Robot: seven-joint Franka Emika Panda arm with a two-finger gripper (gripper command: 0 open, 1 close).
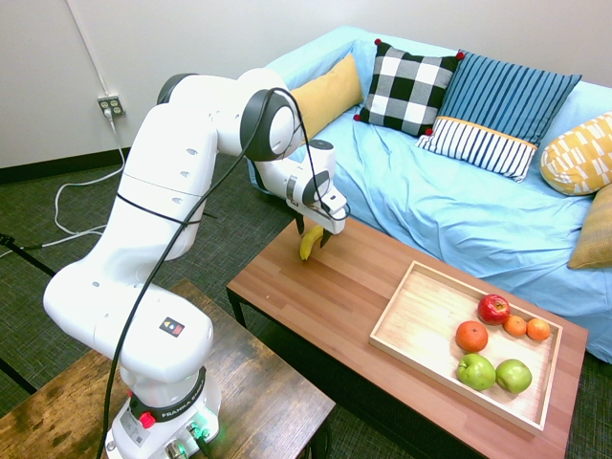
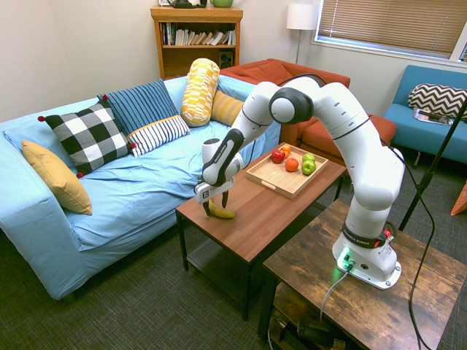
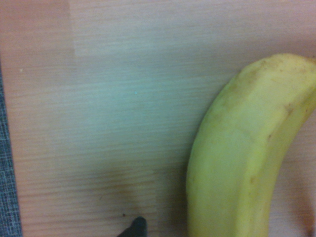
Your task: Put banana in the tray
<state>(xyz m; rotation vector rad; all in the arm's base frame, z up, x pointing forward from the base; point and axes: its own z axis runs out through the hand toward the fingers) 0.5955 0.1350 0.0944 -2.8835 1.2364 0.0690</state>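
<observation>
My gripper closes on the yellow banana (image 1: 308, 243) (image 3: 247, 153) next. Its fingers reach down both sides of the banana near the wood, so closing now would catch the banana.
The yellow banana (image 1: 308, 243) lies on the reddish-brown table near the end farthest from the tray, and in the second exterior view the banana (image 2: 222, 213) rests flat on the wood. My gripper (image 1: 315, 236) is lowered over it and stands open, one finger on each side of the fruit; the gripper (image 2: 217, 205) points straight down. Up close, the banana (image 3: 247, 153) fills the right side of the wrist view. The light-wood tray (image 1: 418, 323) sits at the table's other end, tray (image 2: 271, 182) near the orange armchair.
In the tray lie a red apple (image 1: 493, 308), two green apples (image 1: 476, 371) and several oranges (image 1: 471, 336). A blue sofa (image 1: 459, 206) with cushions runs along the table's far side. A darker wooden table (image 1: 258, 402) stands close on the near side.
</observation>
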